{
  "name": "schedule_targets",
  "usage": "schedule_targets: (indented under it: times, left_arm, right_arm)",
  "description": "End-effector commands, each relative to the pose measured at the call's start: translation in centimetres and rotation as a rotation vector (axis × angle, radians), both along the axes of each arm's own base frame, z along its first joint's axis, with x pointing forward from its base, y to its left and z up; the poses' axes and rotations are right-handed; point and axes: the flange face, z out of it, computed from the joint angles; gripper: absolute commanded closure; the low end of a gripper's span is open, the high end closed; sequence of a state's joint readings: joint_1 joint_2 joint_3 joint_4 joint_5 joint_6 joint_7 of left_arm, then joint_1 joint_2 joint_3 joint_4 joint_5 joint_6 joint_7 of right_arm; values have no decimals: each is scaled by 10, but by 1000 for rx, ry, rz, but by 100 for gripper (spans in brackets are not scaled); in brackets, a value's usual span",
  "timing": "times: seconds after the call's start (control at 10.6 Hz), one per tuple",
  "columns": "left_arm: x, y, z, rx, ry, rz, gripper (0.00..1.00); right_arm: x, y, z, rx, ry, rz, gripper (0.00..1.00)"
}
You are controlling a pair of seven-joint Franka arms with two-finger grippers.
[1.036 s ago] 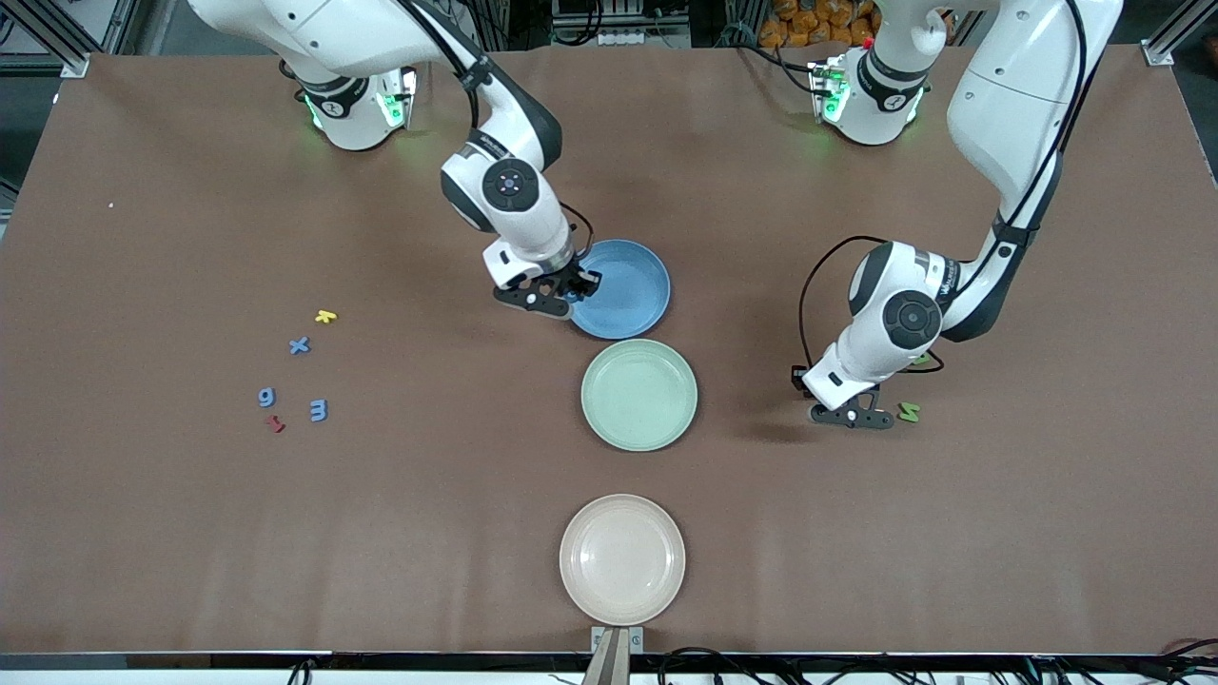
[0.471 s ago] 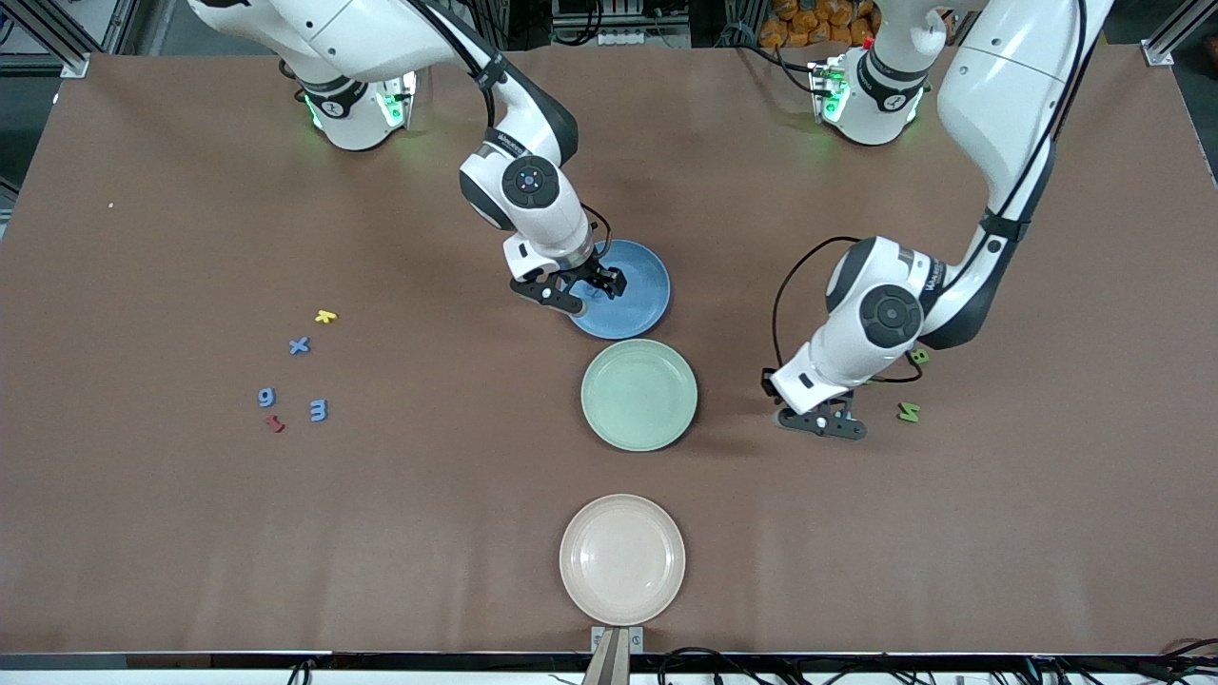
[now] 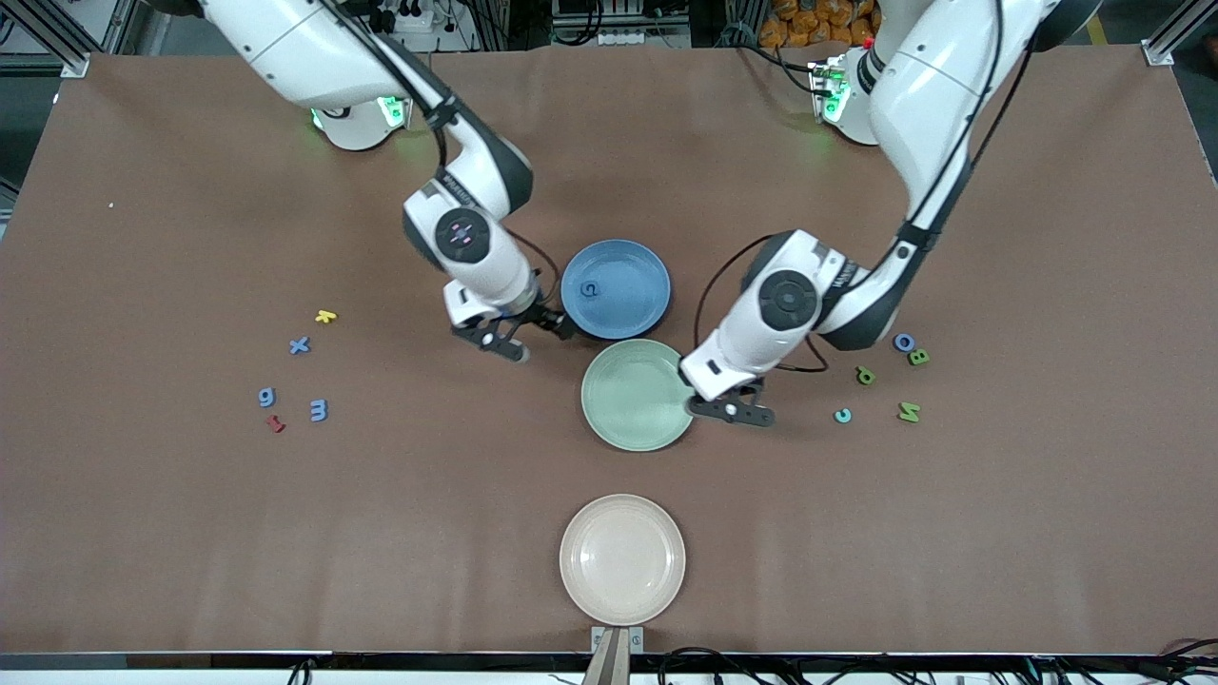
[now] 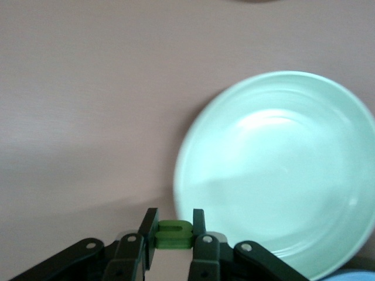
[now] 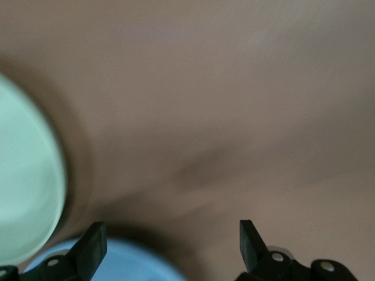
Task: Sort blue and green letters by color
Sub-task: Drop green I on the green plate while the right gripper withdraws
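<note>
The green letter is only at the green plate's rim. My left gripper must move it inside before releasing.
My left gripper (image 3: 735, 411) is shut on a small green letter (image 4: 174, 234) and holds it over the rim of the green plate (image 3: 638, 394), which also shows in the left wrist view (image 4: 281, 170). My right gripper (image 3: 521, 338) is open and empty beside the blue plate (image 3: 628, 304). One blue letter (image 3: 590, 288) lies in that plate. Blue letters x (image 3: 300, 345), g (image 3: 266, 397) and 3 (image 3: 319, 410) lie toward the right arm's end. A blue o (image 3: 904, 342) and green letters (image 3: 918, 358) (image 3: 865, 376) (image 3: 910, 412) lie toward the left arm's end.
A yellow letter (image 3: 326, 316) and a dark red letter (image 3: 276, 423) lie among the blue ones. A teal c (image 3: 842, 416) lies near the green letters. A beige plate (image 3: 622, 558) stands nearest the front camera.
My right gripper let a blue letter go into the blue plate and drew away toward the right arm's end. My left gripper carried the green letter to the green plate's rim, uncovering several letters.
</note>
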State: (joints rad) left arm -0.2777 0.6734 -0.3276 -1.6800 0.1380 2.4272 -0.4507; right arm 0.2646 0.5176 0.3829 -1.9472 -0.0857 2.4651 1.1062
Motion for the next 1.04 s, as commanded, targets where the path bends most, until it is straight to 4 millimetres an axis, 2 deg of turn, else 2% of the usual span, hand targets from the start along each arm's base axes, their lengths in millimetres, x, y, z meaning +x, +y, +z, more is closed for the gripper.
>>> schedule_targets:
  times: [0.0, 0.09, 0.19, 0.28, 0.38, 0.57, 0.66, 0.75, 0.94]
  left_arm:
    - [-4, -46, -6, -21, 9, 73, 100]
    - [-11, -58, -6, -25, 11, 90, 94]
    - [-16, -65, -11, -22, 21, 118, 65]
    - [-15, -65, -8, -22, 19, 148, 1]
    - [-14, -66, 2, -29, 8, 161, 0]
    - [0, -44, 28, -9, -2, 186, 0]
    - [13, -20, 45, 17, 3, 201, 0]
    - [22, 1, 52, 40, 9, 167, 0]
    - [43, 57, 55, 85, 36, 77, 0]
  right_arm:
    - [45, -77, 1, -43, -7, 79, 0]
    - [60, -108, 0, -62, -20, 110, 0]
    - [72, -140, -1, -84, -28, 141, 0]
    - [84, -171, -2, -96, -36, 173, 0]
    - [93, -205, -4, -102, -39, 217, 0]
    - [104, -265, -6, -101, -40, 330, 0]
    - [107, -293, -7, -103, -41, 370, 0]
    - [109, -315, -9, -103, -41, 395, 0]
    - [110, -350, -17, -122, -32, 427, 0]
